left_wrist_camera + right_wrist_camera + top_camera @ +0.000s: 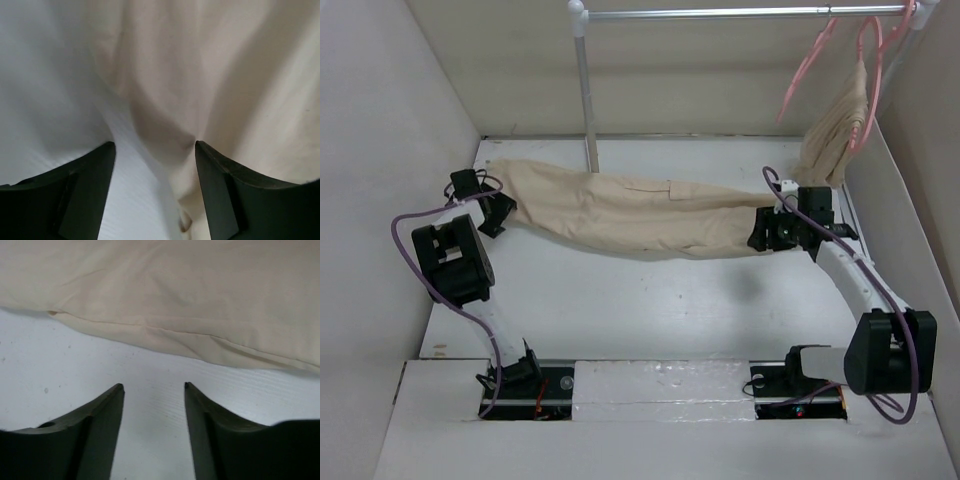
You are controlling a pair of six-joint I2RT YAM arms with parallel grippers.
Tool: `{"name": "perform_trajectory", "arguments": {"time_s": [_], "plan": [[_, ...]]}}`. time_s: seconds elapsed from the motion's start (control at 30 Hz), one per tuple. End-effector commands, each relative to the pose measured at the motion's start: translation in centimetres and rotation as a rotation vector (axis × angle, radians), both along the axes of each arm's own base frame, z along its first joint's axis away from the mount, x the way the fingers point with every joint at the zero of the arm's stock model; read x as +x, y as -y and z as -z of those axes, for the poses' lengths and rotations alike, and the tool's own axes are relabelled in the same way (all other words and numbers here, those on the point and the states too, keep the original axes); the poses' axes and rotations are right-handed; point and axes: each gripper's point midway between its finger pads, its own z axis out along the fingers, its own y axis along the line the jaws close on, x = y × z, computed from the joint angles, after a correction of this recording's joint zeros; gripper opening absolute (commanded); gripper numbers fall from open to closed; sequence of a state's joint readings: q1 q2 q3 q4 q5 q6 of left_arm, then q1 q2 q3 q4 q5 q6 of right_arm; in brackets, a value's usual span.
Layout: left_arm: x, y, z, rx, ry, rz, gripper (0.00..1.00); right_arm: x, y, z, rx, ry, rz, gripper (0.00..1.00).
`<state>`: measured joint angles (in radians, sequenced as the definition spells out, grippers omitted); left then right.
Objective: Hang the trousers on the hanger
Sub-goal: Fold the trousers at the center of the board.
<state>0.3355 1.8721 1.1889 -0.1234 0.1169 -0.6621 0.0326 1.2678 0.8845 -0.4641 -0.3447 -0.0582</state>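
Observation:
I should grab the end of the trousers [620,210] by its edge fold [508,211] with my left gripper next. Then both grippers can straighten the trousers between them for the hanger.
The pale beige trousers [620,210] lie flat across the table from left to right. My left gripper [500,212] is at their left end and is open. In the left wrist view [155,145] its jaws stand apart, straddling an edge fold of the trousers [225,75]. My right gripper [760,228] is at their right end, open and empty. In the right wrist view [154,386] it sits over bare table, just short of the trousers' hem [175,285]. The empty pink hanger [807,65] hangs on the rail at the back right.
A second pink hanger [868,90] holding a smaller bunched beige garment [835,130] hangs right of the first. The metal rail [740,13] stands on an upright pole [586,90] behind the trousers. White walls close in the table [650,310] on both sides.

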Motion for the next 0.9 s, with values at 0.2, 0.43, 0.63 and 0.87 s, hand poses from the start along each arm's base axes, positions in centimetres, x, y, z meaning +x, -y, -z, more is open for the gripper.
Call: {"name": "perform_trajectory", "arguments": {"time_s": [0.2, 0.43, 0.63, 0.87], "plan": [[2.2, 0.0, 0.8, -0.046, 0.023, -0.016, 0.52, -1.3, 7.8, 2.3, 0.325, -0.060, 0.426, 0.77], [2.6, -1.0, 0.9, -0.003, 0.010, -0.039, 0.38, 2.4, 11.1, 4.1, 0.512, 0.022, 0.624, 0.92], [3.2, -1.4, 0.5, 0.004, 0.004, -0.039, 0.15, 6.8, 12.3, 2.5, 0.591, 0.148, 0.597, 0.95], [4.2, -1.5, 0.5, -0.005, 0.000, -0.027, 0.00, 8.2, 14.0, 3.9, 0.592, 0.141, 0.700, 0.80]]}}
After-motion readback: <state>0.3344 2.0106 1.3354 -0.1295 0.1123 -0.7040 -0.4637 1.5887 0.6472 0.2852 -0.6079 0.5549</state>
